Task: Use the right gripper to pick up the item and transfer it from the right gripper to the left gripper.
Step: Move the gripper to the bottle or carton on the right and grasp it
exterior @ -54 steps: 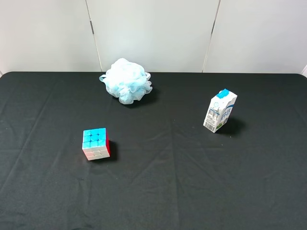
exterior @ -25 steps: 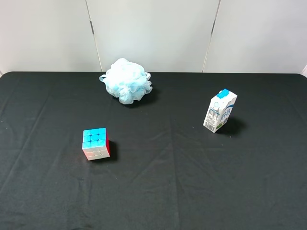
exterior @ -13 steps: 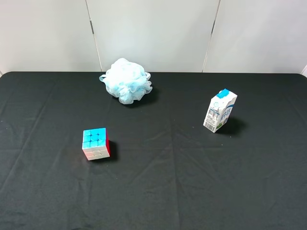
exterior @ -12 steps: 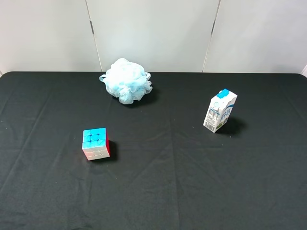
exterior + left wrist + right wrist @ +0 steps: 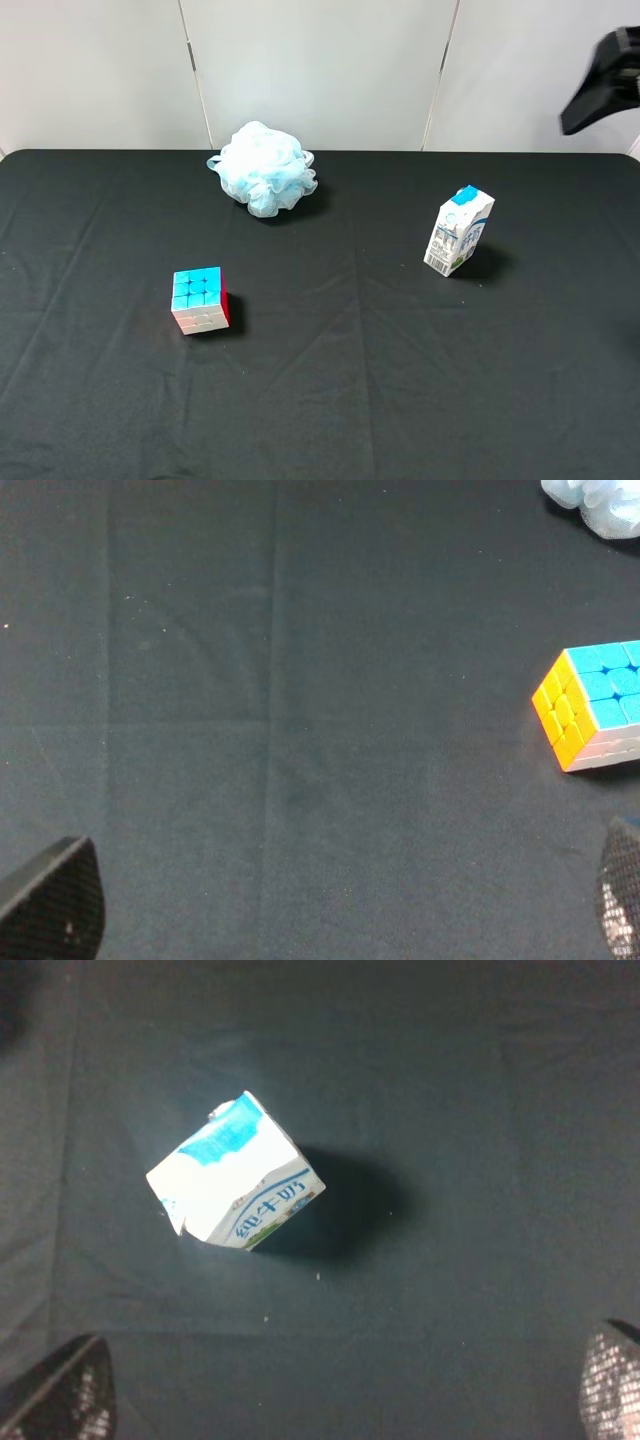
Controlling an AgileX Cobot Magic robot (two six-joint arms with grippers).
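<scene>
The right gripper grabs the carton by its upper sides below the blue top (image 5: 463, 217) next, leaving the carton's lower end (image 5: 447, 260) free for my left gripper.
The item (image 5: 459, 231), a small white carton with a blue top, stands upright on the right side of the black cloth. It is also in the right wrist view (image 5: 235, 1175), below and ahead of my right gripper (image 5: 335, 1390), whose fingertips (image 5: 60, 1390) stand far apart with nothing between them. A black part of the right arm (image 5: 603, 82) shows high at the exterior view's upper right edge, well above the carton. My left gripper (image 5: 335, 905) is open over bare cloth, and its fingertips (image 5: 50, 900) show only in the left wrist view.
A multicoloured puzzle cube (image 5: 199, 299) sits left of centre and shows in the left wrist view (image 5: 595, 705) too. A pale blue mesh bath puff (image 5: 264, 168) lies at the back near the white wall. The black cloth (image 5: 350, 380) covers the whole table.
A black part of the right arm has come into the exterior view at the upper right. The carton, the cube and the puff have not moved.
</scene>
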